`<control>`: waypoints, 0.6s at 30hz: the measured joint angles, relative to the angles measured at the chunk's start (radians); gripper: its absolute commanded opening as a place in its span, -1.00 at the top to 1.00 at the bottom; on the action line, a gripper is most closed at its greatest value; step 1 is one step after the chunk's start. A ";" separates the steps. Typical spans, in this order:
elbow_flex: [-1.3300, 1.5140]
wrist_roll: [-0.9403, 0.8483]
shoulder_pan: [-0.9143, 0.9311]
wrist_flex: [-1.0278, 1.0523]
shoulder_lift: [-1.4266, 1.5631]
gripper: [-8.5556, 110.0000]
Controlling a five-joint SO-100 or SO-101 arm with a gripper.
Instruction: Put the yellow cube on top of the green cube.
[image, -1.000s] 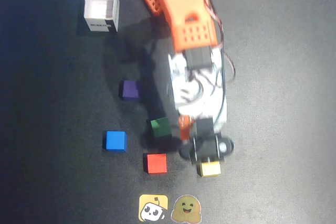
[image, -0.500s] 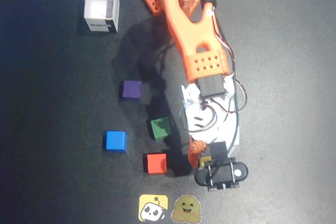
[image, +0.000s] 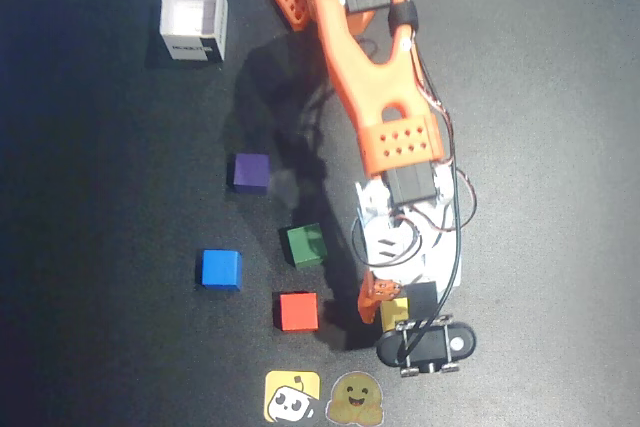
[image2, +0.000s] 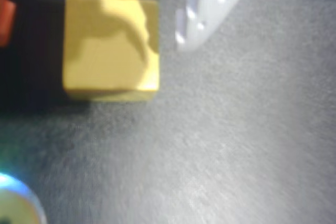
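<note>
My gripper is to grab the yellow cube (image: 394, 314) next by its opposite sides, to stack it on top of the green cube (image: 305, 244).
The yellow cube (image: 394, 314) rests on the dark mat near the lower edge of the overhead view, mostly covered by my wrist. The wrist view shows the yellow cube (image2: 110, 48) between my two fingers, with a gap on each side. The orange finger (image2: 4, 17) is at the left edge and the white finger (image2: 202, 11) is at the upper right. My gripper (image: 391, 307) (image2: 94, 30) is open and straddles the cube. The green cube (image: 305, 244) sits apart, up and to the left in the overhead view.
A red cube (image: 298, 311) lies close left of the gripper. A blue cube (image: 219, 268) and a purple cube (image: 250, 173) lie further left. A white open box (image: 194, 15) stands at the top left. Two stickers (image: 292, 396) (image: 358, 399) lie at the bottom edge.
The arm has stretched out toward the bottom of the overhead view and the gripper has come down over the yellow cube. The cubes have stayed in place.
</note>
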 measured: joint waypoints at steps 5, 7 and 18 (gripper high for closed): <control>0.000 0.014 0.000 0.000 -0.011 0.45; 0.000 0.020 0.000 0.000 -0.020 0.45; 0.000 0.055 -0.008 0.000 -0.052 0.46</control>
